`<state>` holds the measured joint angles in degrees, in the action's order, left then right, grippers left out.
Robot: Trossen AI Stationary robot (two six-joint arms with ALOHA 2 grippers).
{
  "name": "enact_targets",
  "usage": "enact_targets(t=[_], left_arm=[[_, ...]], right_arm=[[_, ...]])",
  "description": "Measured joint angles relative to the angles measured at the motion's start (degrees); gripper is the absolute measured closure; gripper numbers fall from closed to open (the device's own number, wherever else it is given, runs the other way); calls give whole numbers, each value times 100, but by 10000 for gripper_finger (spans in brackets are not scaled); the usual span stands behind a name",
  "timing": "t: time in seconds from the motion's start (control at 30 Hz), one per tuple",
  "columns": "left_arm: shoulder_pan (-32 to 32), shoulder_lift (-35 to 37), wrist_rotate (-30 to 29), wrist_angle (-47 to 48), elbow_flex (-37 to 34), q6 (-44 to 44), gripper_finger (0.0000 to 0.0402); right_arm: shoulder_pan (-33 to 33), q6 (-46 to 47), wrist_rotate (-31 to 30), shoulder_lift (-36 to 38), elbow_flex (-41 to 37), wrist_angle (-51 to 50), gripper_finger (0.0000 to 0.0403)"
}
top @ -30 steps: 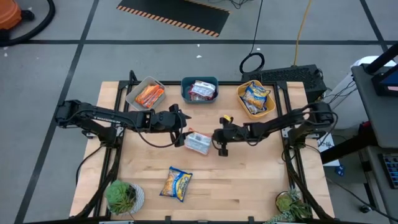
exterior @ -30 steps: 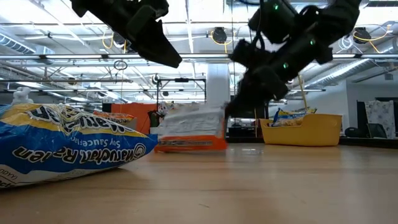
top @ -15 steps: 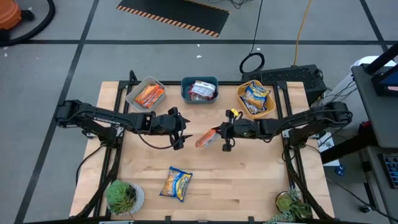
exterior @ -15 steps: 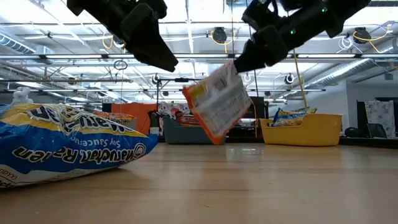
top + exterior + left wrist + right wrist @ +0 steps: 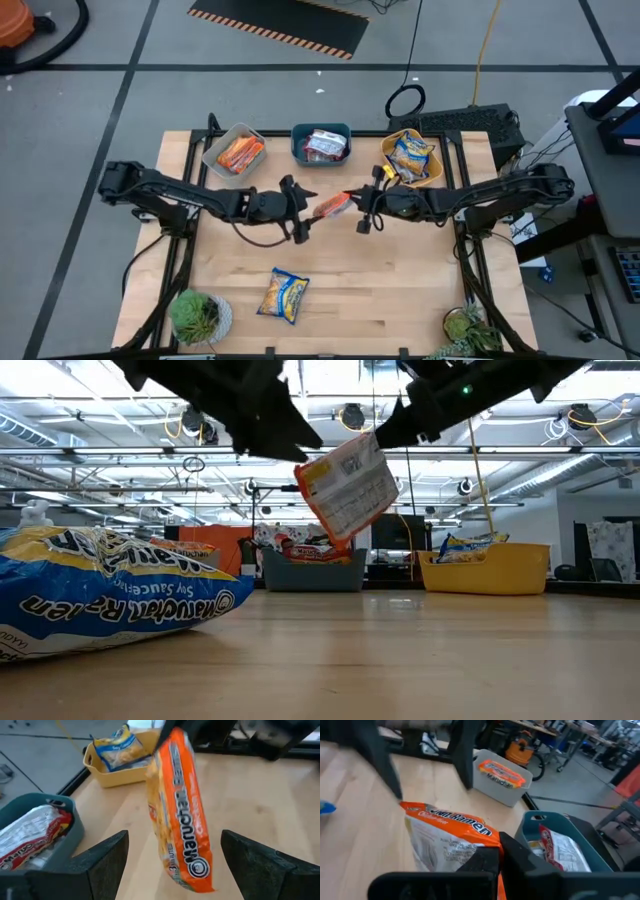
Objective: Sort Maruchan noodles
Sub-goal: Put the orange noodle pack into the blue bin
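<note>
Next, my left gripper takes hold of the orange packet by its loose end (image 5: 322,211), to sort the chicken noodles into the grey tub (image 5: 235,150).
An orange Maruchan noodles packet (image 5: 332,206) hangs in the air over the table's middle, with my right gripper (image 5: 357,207) shut on it. My left gripper (image 5: 303,212) stands open just left of the packet, which shows ahead of its spread fingers in the left wrist view (image 5: 182,815) without touching them. A yellow-and-blue packet (image 5: 284,296) lies flat near the front edge. The grey tub (image 5: 235,150) holds orange packets, the teal tub (image 5: 321,143) silver-red ones, and the yellow tub (image 5: 411,160) yellow-blue ones. My right gripper pinches the orange packet at its upper right edge (image 5: 374,444) between its two shut fingers (image 5: 492,857). The fingers come from the table's right, nearly level. The packet is lifted clear of the table and hangs tilted below the fingers, its lower end toward my left gripper.
The three tubs stand in a row along the far edge. Two small potted plants (image 5: 200,315) (image 5: 470,330) sit at the front corners. Bare wood (image 5: 400,280) lies between the arms and the front edge.
My right gripper has risen and drawn back toward the table's right and far side with the orange packet. The packet lay flat on the table and now hangs tilted, clear of the wood. My left gripper has shifted a little toward the packet, still open.
</note>
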<state>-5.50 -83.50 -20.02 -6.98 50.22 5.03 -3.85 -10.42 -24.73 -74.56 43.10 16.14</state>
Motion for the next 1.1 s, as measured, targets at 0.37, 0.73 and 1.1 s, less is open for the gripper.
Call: enact_targets(t=[0.37,0.73,1.1], left_arm=[[13,-1011,-876,-1593,-3,-644,80],[173,-1300,-239,-2129,-3,-795,122],[157,-1285,-228,-2105,-3,-977,249]], right_arm=[[-305,65,-571,-1,195,-19,403],[-526,72,-709,-1,195,-136,403],[-525,71,-715,-1,195,-152,403]])
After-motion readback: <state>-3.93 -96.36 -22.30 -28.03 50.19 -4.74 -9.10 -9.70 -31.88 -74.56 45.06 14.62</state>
